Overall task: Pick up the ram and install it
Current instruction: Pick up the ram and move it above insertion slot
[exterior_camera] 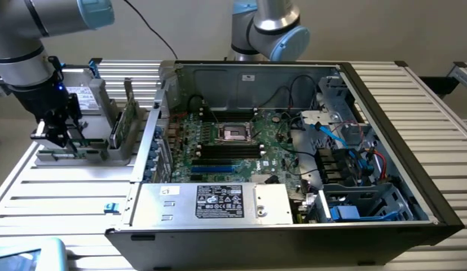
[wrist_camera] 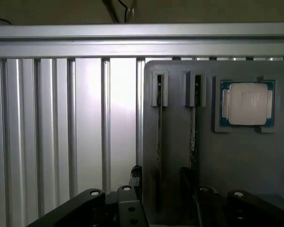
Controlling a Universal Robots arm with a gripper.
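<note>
My gripper grabs the nearer ram by its bare middle [wrist_camera: 159, 177] next, where both ram sides stand free, since the holder's slotted posts wrap the ram's ends.
A grey holder [wrist_camera: 236, 161] carries two thin ram sticks standing on edge in slots. The nearer ram [wrist_camera: 158, 142] runs between my two dark fingers [wrist_camera: 187, 182]; the other stick [wrist_camera: 194, 132] stands beside it. My gripper [wrist_camera: 161, 189] is open, straddling the nearer ram without visibly clamping it. In the exterior view my gripper [exterior_camera: 59, 138] hangs low over the holder [exterior_camera: 91, 153] at that view's left. The open computer case [exterior_camera: 414, 147] lies in the middle, with the motherboard [exterior_camera: 275, 144] and its dark memory slots [exterior_camera: 229, 151] facing up.
A processor chip [wrist_camera: 247, 104] sits in a pocket of the holder. A taller green card [exterior_camera: 128, 121] stands upright in the holder, on the side toward the case. My arm's base [exterior_camera: 267, 28] stands behind the case. The power supply [exterior_camera: 211, 203] fills the case's near side; cables crowd its right.
</note>
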